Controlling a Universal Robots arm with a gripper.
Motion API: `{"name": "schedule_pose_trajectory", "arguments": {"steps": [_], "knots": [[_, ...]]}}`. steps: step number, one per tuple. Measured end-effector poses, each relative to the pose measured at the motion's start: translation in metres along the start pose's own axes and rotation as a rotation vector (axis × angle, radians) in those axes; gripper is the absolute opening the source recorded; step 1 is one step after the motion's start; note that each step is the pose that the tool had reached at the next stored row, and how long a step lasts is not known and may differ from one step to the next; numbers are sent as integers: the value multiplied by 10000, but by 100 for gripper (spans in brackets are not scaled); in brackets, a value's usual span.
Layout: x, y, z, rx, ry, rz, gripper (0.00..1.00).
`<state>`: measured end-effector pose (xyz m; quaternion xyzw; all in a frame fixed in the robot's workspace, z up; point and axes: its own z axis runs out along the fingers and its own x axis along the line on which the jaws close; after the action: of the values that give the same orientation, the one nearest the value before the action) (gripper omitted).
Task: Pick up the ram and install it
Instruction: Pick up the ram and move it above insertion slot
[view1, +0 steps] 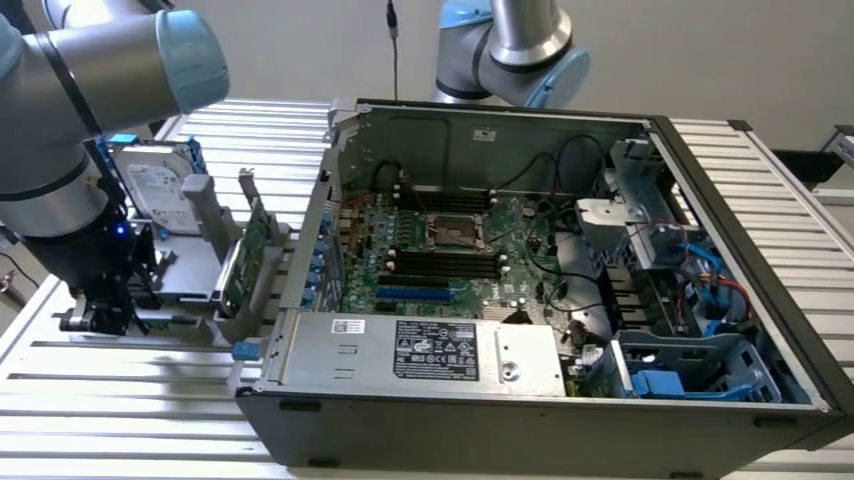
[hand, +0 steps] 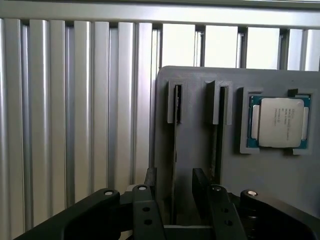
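Observation:
Next, my gripper grabs the ram by its open middle part (hand: 174, 182) to install it, since a grey holder post wraps the ram's end.
My gripper (view1: 100, 318) hangs low over a grey slotted holder (hand: 195, 130) on the slatted table, at the exterior view's left, outside the computer case. In the wrist view the gripper (hand: 175, 175) is open, one finger (hand: 150, 181) on each side of a narrow slot in the holder. A thin dark strip (hand: 177, 102) stands in that slot; it looks like the ram seen edge-on, though I cannot tell for sure. The fingers are not touching it. The black ram slots (view1: 447, 265) lie on the motherboard (view1: 441, 250) inside the open case (view1: 561, 400).
A processor chip (hand: 279, 122) lies in a recess of the holder beside a second slot (hand: 218, 105). A broader green card (view1: 247, 258) stands upright in a grey bracket next to the case wall. A hard drive (view1: 150, 190) stands behind my arm. The base and shoulder of my same arm (view1: 514, 50) rise behind the case.

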<state>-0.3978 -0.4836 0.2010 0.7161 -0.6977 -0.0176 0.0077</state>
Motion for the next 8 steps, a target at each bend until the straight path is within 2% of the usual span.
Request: {"name": "schedule_pose_trajectory", "arguments": {"steps": [6, 7, 8], "knots": [[4, -5, 5, -2, 5, -217, 42], [5, -6, 6, -1, 0, -222, 40], [6, -7, 6, 0, -4, -222, 33]]}}
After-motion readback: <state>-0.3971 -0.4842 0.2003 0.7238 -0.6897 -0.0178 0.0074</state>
